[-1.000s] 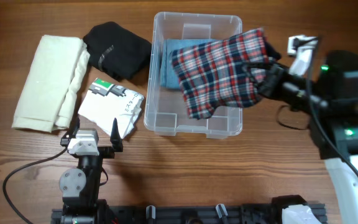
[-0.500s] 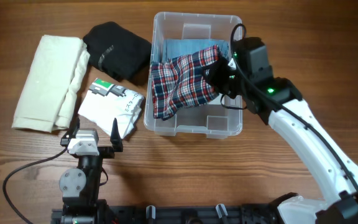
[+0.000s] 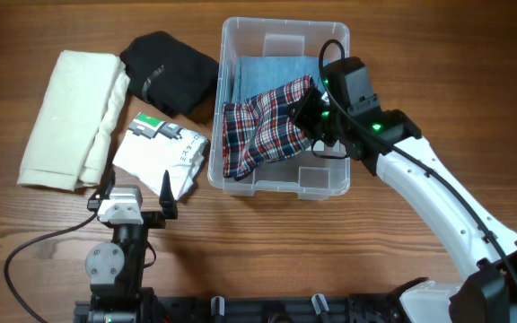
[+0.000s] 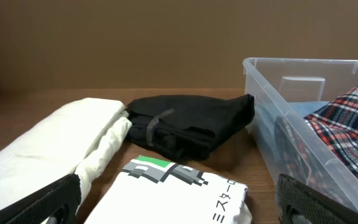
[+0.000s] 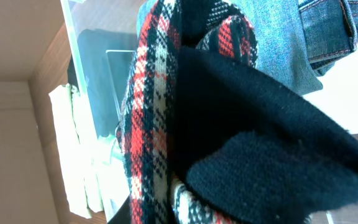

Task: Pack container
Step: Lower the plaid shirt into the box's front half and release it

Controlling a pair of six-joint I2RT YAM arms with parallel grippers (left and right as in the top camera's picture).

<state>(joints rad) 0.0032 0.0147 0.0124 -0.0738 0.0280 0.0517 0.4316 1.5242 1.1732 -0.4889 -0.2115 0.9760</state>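
Observation:
The plaid garment (image 3: pixel 260 133) drapes within the container's sides and would end inside the container, so it is time for my right gripper to open now.
The clear container (image 3: pixel 279 187) stands at the back middle, with a folded blue denim garment (image 3: pixel 272 72) lying in it. My right gripper (image 3: pixel 315 113) is over the container's right half, shut on a red, white and navy plaid garment (image 3: pixel 260 133) that drapes down into the container toward its left wall. In the right wrist view the plaid cloth (image 5: pixel 151 124) and its black lining (image 5: pixel 260 124) hide the fingers, with the denim (image 5: pixel 291 31) beyond. My left gripper (image 3: pixel 138 188) is open and empty near the front edge, by a white printed t-shirt (image 3: pixel 162 154).
A folded cream garment (image 3: pixel 70 117) lies at the far left and a folded black garment (image 3: pixel 167 72) beside the container's left wall. The left wrist view shows the cream (image 4: pixel 55 140), black (image 4: pixel 191 124) and white (image 4: pixel 179 193) garments and the container's wall (image 4: pixel 278 118).
My right arm has swung left from outside the container's right side, carrying the plaid garment over the container and lowering it inside. The left arm has not moved.

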